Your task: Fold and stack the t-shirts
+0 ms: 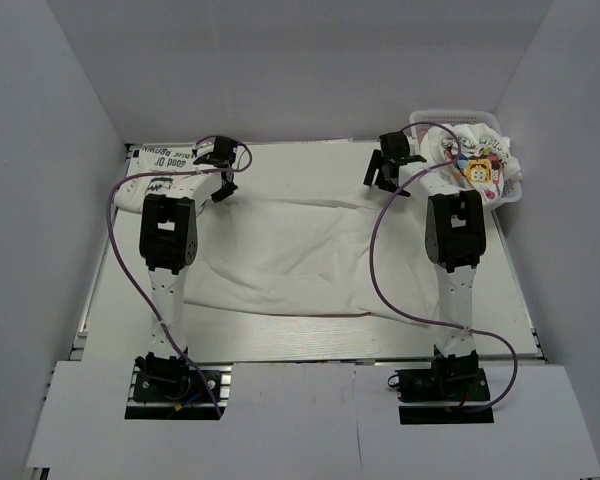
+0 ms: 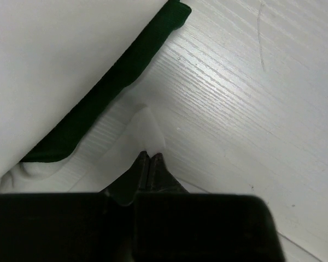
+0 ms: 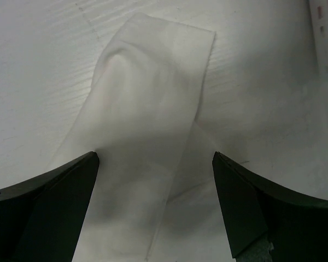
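I should next grab the white t-shirt by its far sleeve (image 1: 388, 192) (image 3: 148, 140) with my right gripper, matching my left gripper's far corner, to fold the t-shirt's far side over.
A white t-shirt (image 1: 300, 260) lies spread across the middle of the table. My left gripper (image 1: 221, 190) is at its far left corner. In the left wrist view the left gripper (image 2: 150, 156) is shut, with a peak of that shirt's white cloth (image 2: 145, 124) pinched at the tips. My right gripper (image 1: 385, 175) hovers over the far right sleeve. In the right wrist view the right gripper (image 3: 154, 156) stands open, its jaws on either side of the sleeve (image 3: 153, 103). A folded t-shirt with green-black lettering (image 1: 165, 170) lies at the far left. A crumpled t-shirt with a yellow cartoon print (image 1: 477, 165) fills the basket.
The white mesh basket (image 1: 512, 195) stands at the back right corner, and its wall (image 3: 325, 33) shows just right of my right gripper. The folded shirt's dark green band (image 2: 109, 87) lies close to the left gripper. White walls enclose the table on three sides.
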Motion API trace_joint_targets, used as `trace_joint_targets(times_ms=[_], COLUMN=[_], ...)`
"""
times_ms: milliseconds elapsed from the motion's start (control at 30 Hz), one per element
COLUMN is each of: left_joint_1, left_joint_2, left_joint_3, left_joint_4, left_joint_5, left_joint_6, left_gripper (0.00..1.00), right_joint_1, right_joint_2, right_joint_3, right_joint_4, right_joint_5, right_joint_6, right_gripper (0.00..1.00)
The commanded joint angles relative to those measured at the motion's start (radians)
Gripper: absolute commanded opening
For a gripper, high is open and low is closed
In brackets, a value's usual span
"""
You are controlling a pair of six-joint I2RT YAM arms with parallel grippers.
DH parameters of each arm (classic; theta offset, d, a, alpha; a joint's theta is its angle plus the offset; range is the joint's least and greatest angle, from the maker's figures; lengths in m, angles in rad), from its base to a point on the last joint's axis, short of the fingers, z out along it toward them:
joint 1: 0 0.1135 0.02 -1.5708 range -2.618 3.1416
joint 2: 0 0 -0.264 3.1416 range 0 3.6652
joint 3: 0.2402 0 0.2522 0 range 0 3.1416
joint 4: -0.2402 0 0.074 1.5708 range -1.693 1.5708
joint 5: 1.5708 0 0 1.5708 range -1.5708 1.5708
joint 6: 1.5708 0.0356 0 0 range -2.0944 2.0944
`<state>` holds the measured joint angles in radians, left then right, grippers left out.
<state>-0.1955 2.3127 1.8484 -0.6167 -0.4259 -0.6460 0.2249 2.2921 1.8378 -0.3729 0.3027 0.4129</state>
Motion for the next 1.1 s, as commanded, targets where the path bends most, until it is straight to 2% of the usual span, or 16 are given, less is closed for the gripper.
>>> trace_joint_targets(times_ms=[0,67,100,233,333,367,433,500,533,700,800,900,1067], left_joint_1=[-0.004,-0.004,-0.004,-0.004,-0.004,-0.004,-0.004,-0.013,-0.013,-0.013,-0.022,-0.031,-0.042], left_joint_2=[-0.019,-0.032,-0.041,-0.05,-0.05,-0.05,-0.061,-0.072,-0.084,-0.136,-0.185,-0.254,-0.351], left_joint_3=[-0.024,-0.034,-0.034,-0.034,-0.034,-0.034,-0.034,-0.034,-0.034,-0.089,-0.136,-0.231,-0.322], left_joint_4=[-0.017,-0.017,-0.017,-0.017,-0.026,-0.026,-0.026,-0.037,-0.037,-0.026,-0.015,0.037,0.066], left_joint_5=[0.036,0.026,0.015,-0.013,-0.013,-0.023,-0.033,-0.042,-0.051,-0.06,-0.071,-0.082,-0.109], left_joint_6=[0.002,0.002,0.002,0.002,0.002,0.002,0.002,0.002,0.002,-0.017,-0.026,-0.026,-0.035], left_gripper=[0.0,0.0,0.0,0.0,0.0,0.0,0.0,0.0,0.0,0.0,0.0,0.0,0.0], right_joint_1=[-0.004,-0.002,-0.004,-0.002,-0.006,-0.007,-0.006,-0.009,-0.004,0.001,0.007,0.013,0.033], right_joint_2=[-0.034,-0.036,-0.033,0.004,0.012,0.012,0.01,-0.008,-0.032,-0.134,-0.241,-0.394,-0.56], right_joint_3=[-0.031,-0.051,-0.048,-0.022,-0.003,-0.003,-0.006,-0.014,-0.018,-0.097,-0.185,-0.342,-0.501], right_joint_4=[0.021,0.058,0.063,0.058,0.045,0.043,0.049,0.052,0.06,0.088,0.104,0.126,0.014], right_joint_5=[0.023,-0.005,-0.02,-0.037,-0.027,-0.024,-0.024,-0.016,-0.017,0.007,0.021,0.021,0.067], right_joint_6=[0.021,0.018,0.02,0.03,0.032,0.03,0.027,0.026,0.027,0.021,0.021,0.032,0.073], right_gripper=[0.9,0.9,0.87,0.64,0.52,0.39,0.29,0.06,0.0,0.0,0.0,0.0,0.0])
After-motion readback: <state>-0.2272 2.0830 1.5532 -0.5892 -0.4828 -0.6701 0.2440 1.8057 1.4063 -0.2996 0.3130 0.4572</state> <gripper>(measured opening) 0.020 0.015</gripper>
